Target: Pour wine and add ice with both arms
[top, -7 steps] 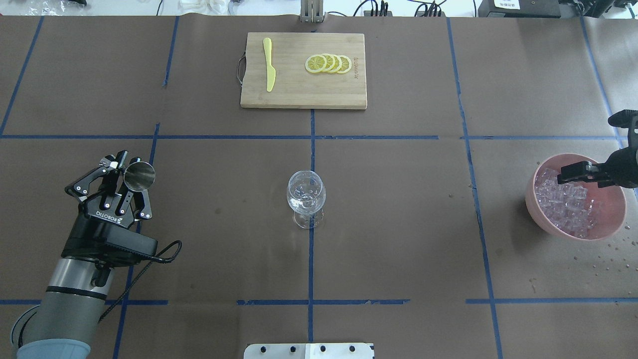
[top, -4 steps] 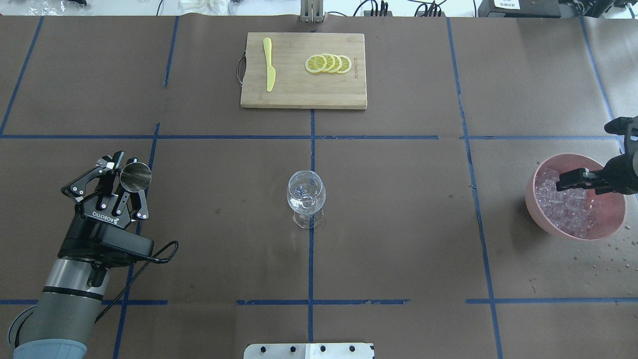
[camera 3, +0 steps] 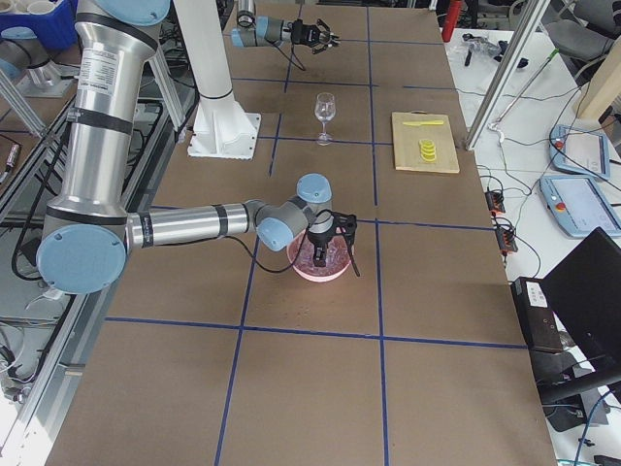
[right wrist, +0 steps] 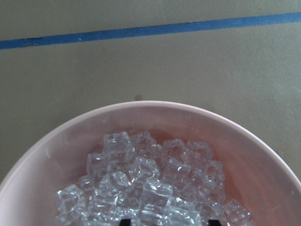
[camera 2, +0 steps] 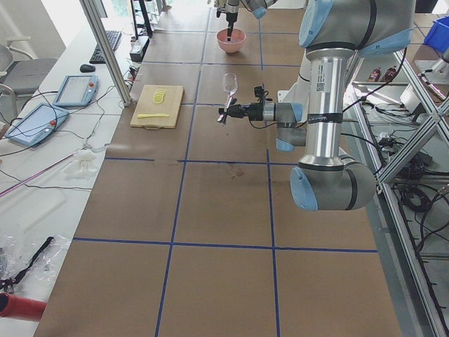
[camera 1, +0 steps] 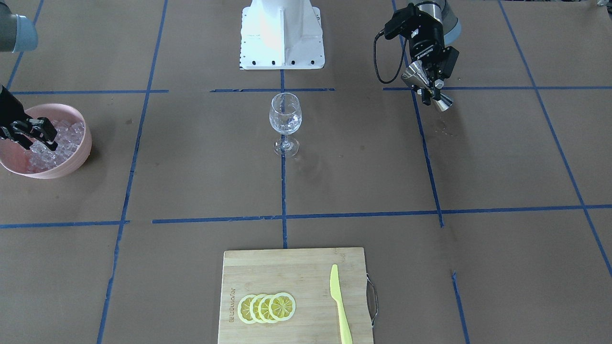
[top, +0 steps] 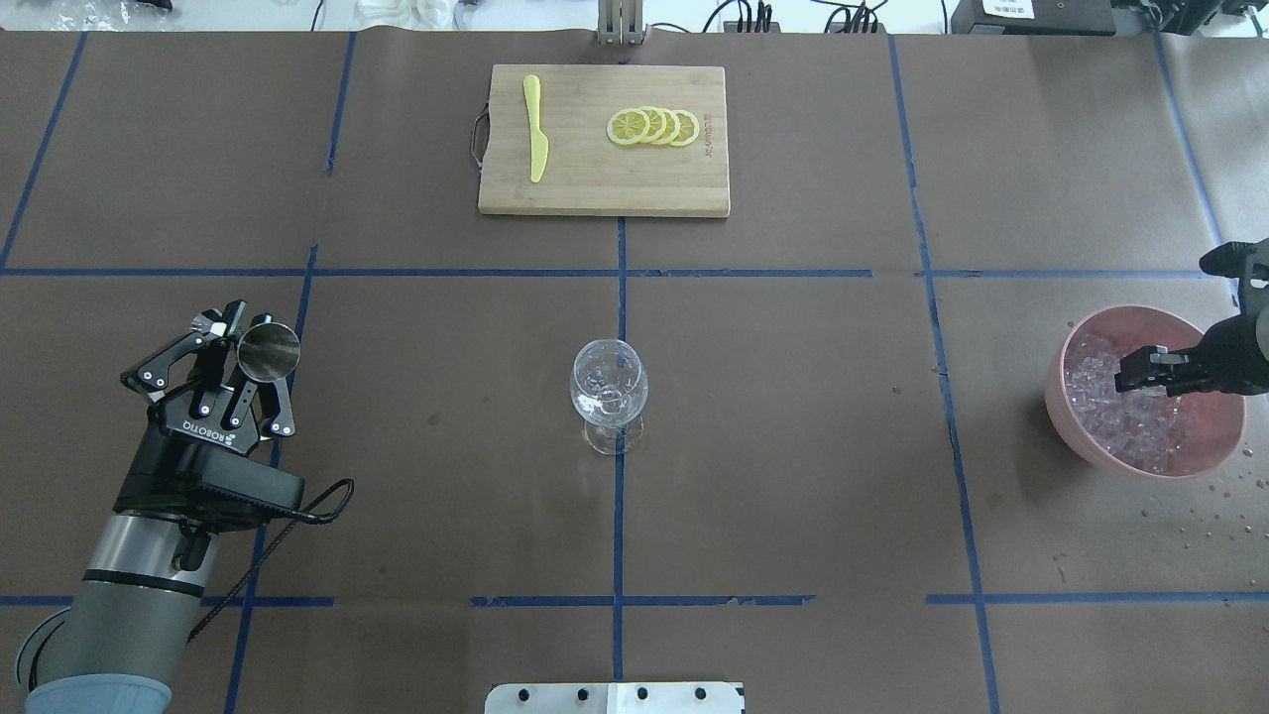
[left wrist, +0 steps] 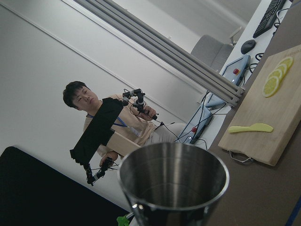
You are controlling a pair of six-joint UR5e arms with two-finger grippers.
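Observation:
Next, my right gripper grabs one clear ice cube by its sides to add ice to the wine glass (camera 1: 285, 114).
My left gripper (top: 243, 362) is shut on a steel jigger (top: 269, 350) and holds it above the table at the left, tilted on its side. The jigger's open cup takes up the lower middle of the left wrist view (left wrist: 174, 179). A clear stemmed wine glass (top: 609, 392) stands upright at the table's middle. A pink bowl (top: 1055, 392) at the far right holds a heap of clear ice cubes (top: 1120, 421). My right gripper (top: 1138, 370) is open, its fingers down over the ice (right wrist: 150, 188). It holds nothing that I can see.
A wooden cutting board (top: 605, 183) at the back middle carries several lemon slices (top: 654, 126) and a yellow plastic knife (top: 535, 129). The white pedestal base (camera 1: 282, 33) stands at the robot's side. Water drops speckle the paper beside the bowl.
My right gripper has moved down towards the ice in the bowl. My left gripper with the jigger has drifted slightly to the left, then held still.

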